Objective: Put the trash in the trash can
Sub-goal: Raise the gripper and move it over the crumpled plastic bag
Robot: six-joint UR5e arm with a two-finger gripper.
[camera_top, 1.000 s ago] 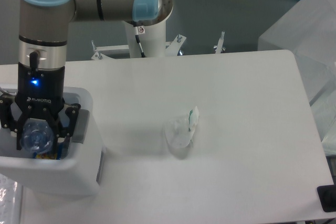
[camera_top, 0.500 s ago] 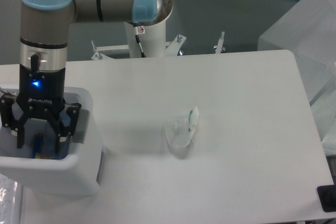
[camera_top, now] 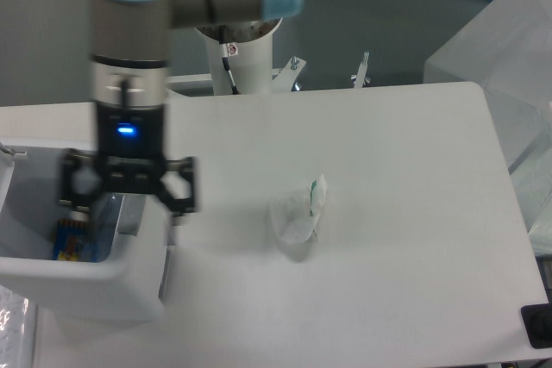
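Observation:
I should next grab the whitish wrapper by its edge [camera_top: 316, 196] with my gripper to put the trash in the white trash can.
The trash can [camera_top: 82, 275] is a white bin at the table's left edge. Inside it lie the clear bottle [camera_top: 76, 241] and a separate blue and yellow item; most of the bottle is hidden by the bin wall and my gripper. My gripper [camera_top: 128, 198] hangs over the bin's right rim, blurred by motion, with its fingers [camera_top: 182, 187] spread wide and nothing between them. The other piece of trash, a whitish wrapper [camera_top: 296, 215] with a green strip, lies on the table's middle, well to the right of the gripper.
Clear plastic boxes [camera_top: 504, 66] stand past the table's right edge. A black object [camera_top: 538, 327] sits at the front right corner. The arm's white base [camera_top: 237, 53] rises behind the table. Crinkled plastic [camera_top: 12, 323] lies at the lower left.
The gripper opened and dropped the bottle into the trash can. It has since swung right, from over the bin's inside to its right rim. The wrapper has not moved.

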